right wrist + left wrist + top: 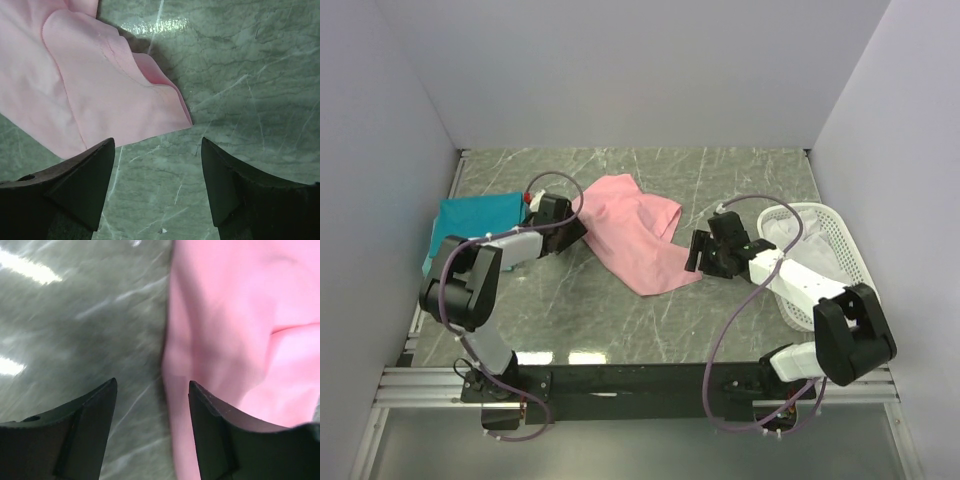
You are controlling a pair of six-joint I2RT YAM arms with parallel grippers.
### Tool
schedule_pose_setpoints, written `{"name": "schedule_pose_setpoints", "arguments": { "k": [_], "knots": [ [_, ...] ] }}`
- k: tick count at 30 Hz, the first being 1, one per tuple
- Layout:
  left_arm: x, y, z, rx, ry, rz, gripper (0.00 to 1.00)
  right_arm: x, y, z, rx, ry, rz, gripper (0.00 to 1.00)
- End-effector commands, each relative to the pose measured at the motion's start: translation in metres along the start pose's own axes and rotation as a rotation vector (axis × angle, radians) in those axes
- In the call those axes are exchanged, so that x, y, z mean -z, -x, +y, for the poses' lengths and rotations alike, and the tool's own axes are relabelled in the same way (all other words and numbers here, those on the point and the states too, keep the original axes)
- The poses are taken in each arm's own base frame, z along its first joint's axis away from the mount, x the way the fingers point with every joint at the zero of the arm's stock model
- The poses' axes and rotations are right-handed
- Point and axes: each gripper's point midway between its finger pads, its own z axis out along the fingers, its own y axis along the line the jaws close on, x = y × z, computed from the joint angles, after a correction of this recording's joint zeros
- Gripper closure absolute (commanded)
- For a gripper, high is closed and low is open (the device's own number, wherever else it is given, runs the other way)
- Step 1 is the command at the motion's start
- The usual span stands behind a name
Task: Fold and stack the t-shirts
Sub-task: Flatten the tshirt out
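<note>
The light pink t-shirt point(638, 232) has to be spread for folding, so my right gripper should next grab it by its corner point(693, 270), opposite the edge at my left gripper.
A light pink t-shirt point(638, 232) lies crumpled and partly folded in the middle of the table. A teal t-shirt point(470, 217) lies folded at the far left. My left gripper point(578, 228) is open at the pink shirt's left edge; in the left wrist view point(152, 385) the shirt's edge point(225, 330) runs between the fingers. My right gripper point(694, 252) is open just right of the shirt's right side; in the right wrist view point(157, 142) a pink corner point(100, 90) lies just ahead of it. White cloth point(782, 230) lies in the basket. No orange-red shirt shows.
A white perforated plastic basket point(835, 250) stands at the right, under my right arm. The table is green-grey marble point(740, 180), enclosed by white walls on three sides. A metal rail runs along the near edge.
</note>
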Motion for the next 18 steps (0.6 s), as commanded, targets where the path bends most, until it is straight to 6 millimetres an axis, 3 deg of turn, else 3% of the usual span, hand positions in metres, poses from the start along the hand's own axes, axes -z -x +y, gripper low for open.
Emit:
{"name": "schedule_pose_setpoints", "arguments": {
  "k": [1, 4, 7, 8, 9, 14, 18],
  "knots": [
    [-0.011, 0.002, -0.022, -0.036, -0.089, 0.037, 0.34, -0.004, 0.015, 0.008, 0.016, 0.022, -0.038, 0.24],
    [-0.019, 0.000, -0.027, -0.046, -0.097, 0.054, 0.36, -0.011, 0.013, 0.007, 0.014, 0.012, -0.021, 0.24],
    [-0.026, -0.002, -0.030, -0.053, -0.105, 0.071, 0.56, -0.018, 0.016, 0.008, 0.014, 0.001, -0.017, 0.25],
    [-0.028, -0.003, -0.032, -0.066, -0.119, 0.074, 0.68, -0.022, 0.015, 0.007, 0.017, -0.005, -0.011, 0.25],
    [-0.031, -0.008, -0.033, -0.070, -0.123, 0.090, 0.99, -0.023, 0.019, 0.007, 0.025, -0.007, -0.018, 0.26],
    [-0.028, -0.010, -0.035, -0.084, -0.158, 0.093, 0.99, -0.028, 0.035, 0.009, 0.061, -0.038, -0.043, 0.26],
    [-0.011, -0.002, -0.039, -0.083, -0.202, 0.045, 0.99, -0.033, 0.041, 0.013, 0.101, -0.023, -0.037, 0.26]
  ]
}}
